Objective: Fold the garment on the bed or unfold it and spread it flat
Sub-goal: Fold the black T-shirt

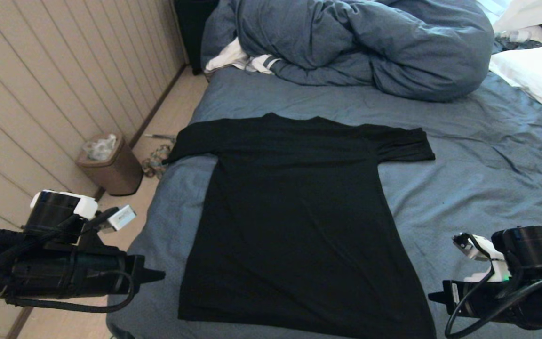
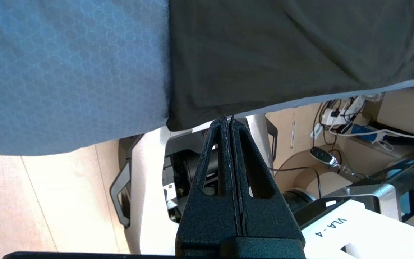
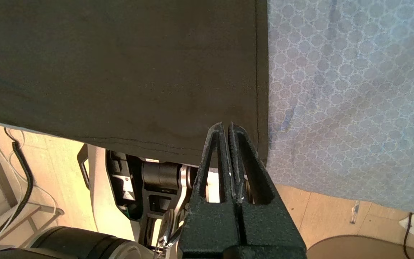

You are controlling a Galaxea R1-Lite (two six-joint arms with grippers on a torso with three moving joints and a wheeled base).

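Observation:
The black T-shirt is spread out flat across the bed point(image 1: 464, 197), so the robot's right gripper will next pinch it by its hem corner point(image 1: 431, 333), where the cloth ends.
The garment point(image 1: 294, 221) is a black short-sleeved T-shirt lying spread flat on the bed point(image 1: 464, 197), collar at the far end, both sleeves out, hem at the near edge. My left gripper point(image 1: 160, 274) hovers just off the shirt's near left corner, shut and empty; in the left wrist view its tips point(image 2: 227, 120) meet beside the hem corner of the garment point(image 2: 282, 54). My right gripper point(image 1: 433, 296) sits at the near right corner, also shut with nothing between its fingers; its tips point(image 3: 226, 126) stand in front of the garment's point(image 3: 120, 72) hem.
A bunched blue-grey duvet point(image 1: 360, 42) fills the far end of the bed, with a white-and-striped cloth point(image 1: 238, 59) beside it and a white pillow point(image 1: 539, 75) at the far right. A brown bin point(image 1: 111, 165) stands on the floor by the panelled wall.

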